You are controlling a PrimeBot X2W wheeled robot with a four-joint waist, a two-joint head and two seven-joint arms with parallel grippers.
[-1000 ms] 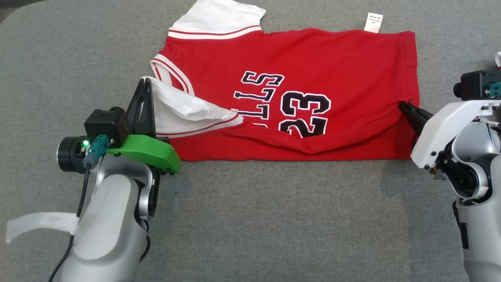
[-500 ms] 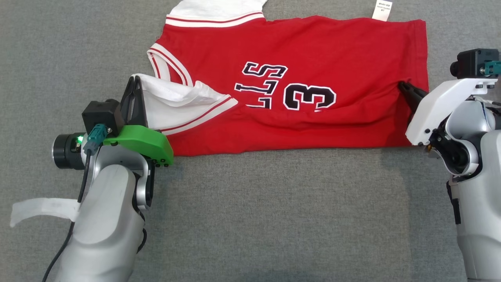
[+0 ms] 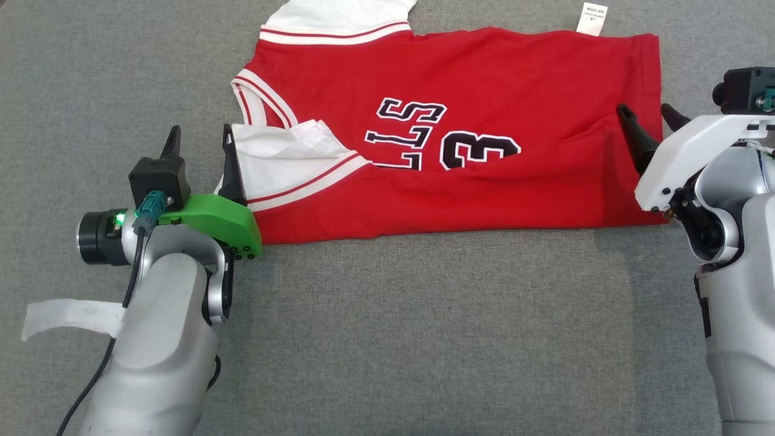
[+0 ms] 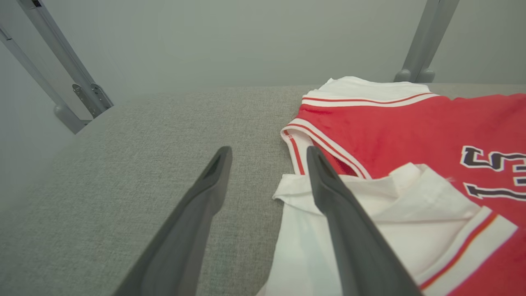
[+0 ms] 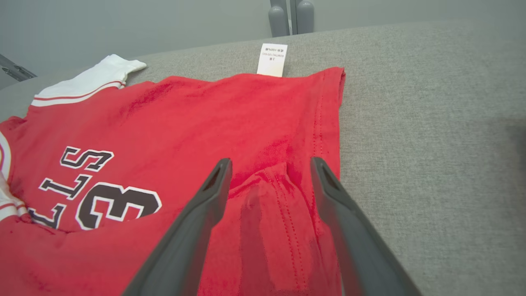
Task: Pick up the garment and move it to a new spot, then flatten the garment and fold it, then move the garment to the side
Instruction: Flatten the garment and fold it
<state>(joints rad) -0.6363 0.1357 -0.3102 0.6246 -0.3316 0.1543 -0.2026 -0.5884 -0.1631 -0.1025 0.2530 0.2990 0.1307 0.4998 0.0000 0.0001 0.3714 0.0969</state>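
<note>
The jersey (image 3: 465,145) is flat and loose. The robot's left gripper should next take it by its folded red edge (image 3: 273,238), next to the striped trim of the white sleeve.
The garment (image 3: 460,79) is a red jersey with white trim and black lettering, lying folded lengthwise on the grey table. Its near half lies over the rest, and a white sleeve (image 3: 284,157) rests on top at its left end. My left gripper (image 3: 201,130) is open at that end, its right finger over the sleeve's edge (image 4: 296,193) and its left finger over bare table. Open too, my right gripper (image 3: 643,109) stands at the jersey's right end, its fingers straddling a raised wrinkle by the hem (image 5: 271,176). Neither gripper holds cloth.
Grey fabric covers the table (image 3: 424,339), with wide free room in front of the jersey. A white care label (image 3: 592,18) sticks out past the jersey's far edge. Metal frame posts (image 4: 423,41) stand behind the table. A white strip (image 3: 60,318) hangs from my left arm.
Both grippers have opened and let go of the jersey's two ends. The sleeve and the folded edge have settled flat on the table.
</note>
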